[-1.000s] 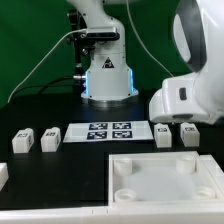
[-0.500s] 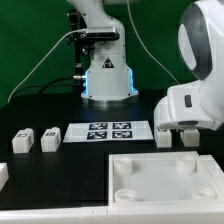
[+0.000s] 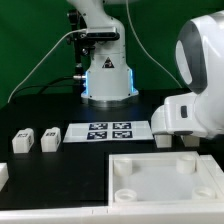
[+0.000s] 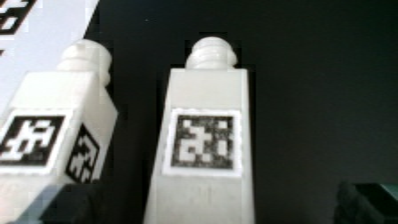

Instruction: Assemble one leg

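Note:
The leg's round peg should stay free to enter the panel's corner socket, so I should next grab the leg by its square marked body with my gripper.
In the wrist view two white legs lie side by side, each with a black-and-white marker and a round peg at the far end. One leg is centred under my gripper; the other leg lies beside it. My dark fingertips show faintly on either side of the centred leg, apart from it, so the gripper is open. In the exterior view the arm hangs low over the right-hand legs; both of them peek out below it. The gripper itself is hidden there.
Two more legs lie at the exterior view's left. The marker board lies in the middle. The large white panel with corner sockets lies in front. The robot base stands behind. A white piece sits at the left edge.
The arm has come down, now covering more of the right-hand legs. The legs and the panel have not moved.

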You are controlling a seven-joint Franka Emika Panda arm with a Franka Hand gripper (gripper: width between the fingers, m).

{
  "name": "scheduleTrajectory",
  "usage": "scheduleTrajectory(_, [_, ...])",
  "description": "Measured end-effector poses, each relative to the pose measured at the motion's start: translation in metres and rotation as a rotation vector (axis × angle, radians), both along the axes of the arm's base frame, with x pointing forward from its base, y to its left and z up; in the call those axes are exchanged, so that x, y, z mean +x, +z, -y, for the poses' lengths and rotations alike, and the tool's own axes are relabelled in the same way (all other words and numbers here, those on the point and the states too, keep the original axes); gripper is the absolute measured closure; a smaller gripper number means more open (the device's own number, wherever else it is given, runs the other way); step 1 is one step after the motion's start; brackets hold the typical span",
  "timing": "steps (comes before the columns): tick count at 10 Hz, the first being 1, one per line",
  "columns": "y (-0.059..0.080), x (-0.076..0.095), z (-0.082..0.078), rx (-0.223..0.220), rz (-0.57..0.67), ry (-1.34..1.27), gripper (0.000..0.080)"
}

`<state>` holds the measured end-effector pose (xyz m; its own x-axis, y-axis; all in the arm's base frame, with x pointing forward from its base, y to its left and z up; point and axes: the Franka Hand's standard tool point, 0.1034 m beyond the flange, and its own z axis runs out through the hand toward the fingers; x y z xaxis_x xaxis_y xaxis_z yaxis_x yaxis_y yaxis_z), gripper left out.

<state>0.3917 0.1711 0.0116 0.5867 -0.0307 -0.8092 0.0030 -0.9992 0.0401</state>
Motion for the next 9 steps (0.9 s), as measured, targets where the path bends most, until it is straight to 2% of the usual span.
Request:
scheduleTrajectory(6, [-0.0022, -0.0075, -0.0055, -0.007, -0.008, 0.013, 0.0150])
scheduleTrajectory(8, [-0.0023, -0.0075, -0.0054, -0.007, -0.008, 0.013, 0.0411])
scheduleTrajectory(9, [-0.0022, -0.0074, -0.0054, -0.007, -0.008, 0.013, 0.0511])
